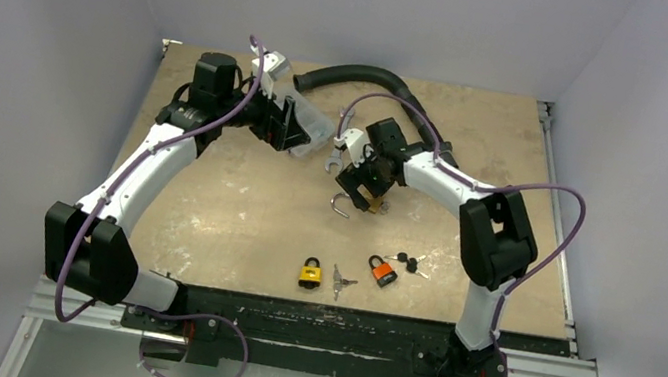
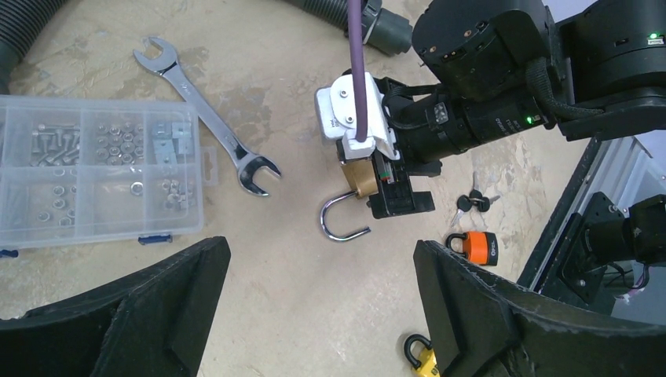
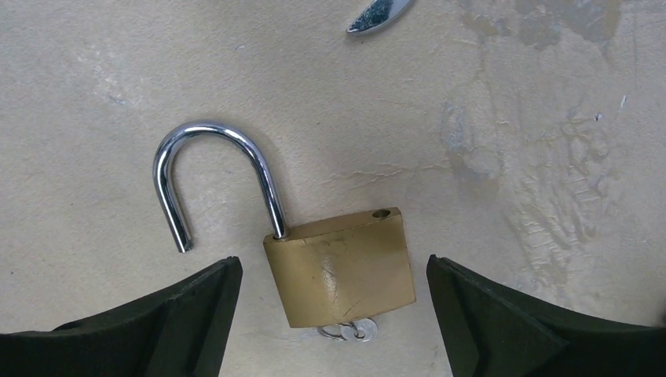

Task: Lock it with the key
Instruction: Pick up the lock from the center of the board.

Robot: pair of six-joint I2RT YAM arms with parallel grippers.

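The right gripper grips the brass padlock by the sides of its body [image 1: 373, 203] [image 3: 341, 270] next, to leave the shackle and key free for locking.
A brass padlock [image 3: 342, 267] lies flat on the table with its steel shackle [image 3: 208, 169] swung open to the left. A key with a ring [image 3: 353, 330] sticks in its bottom. My right gripper [image 3: 334, 314] is open, its jaws either side of the brass body, not touching it. The padlock also shows under the right gripper [image 1: 361, 185] in the top view and in the left wrist view [image 2: 360, 179]. My left gripper [image 2: 322, 314] is open and empty, hovering to the left near the plastic box, looking toward the padlock.
A clear parts box [image 2: 94, 173] and a wrench [image 2: 208, 118] lie at the back left. A black hose [image 1: 368, 77] curves along the back. An orange padlock [image 1: 382, 271] with keys [image 1: 409, 261], a yellow padlock [image 1: 311, 272] and keys [image 1: 339, 280] lie near the front.
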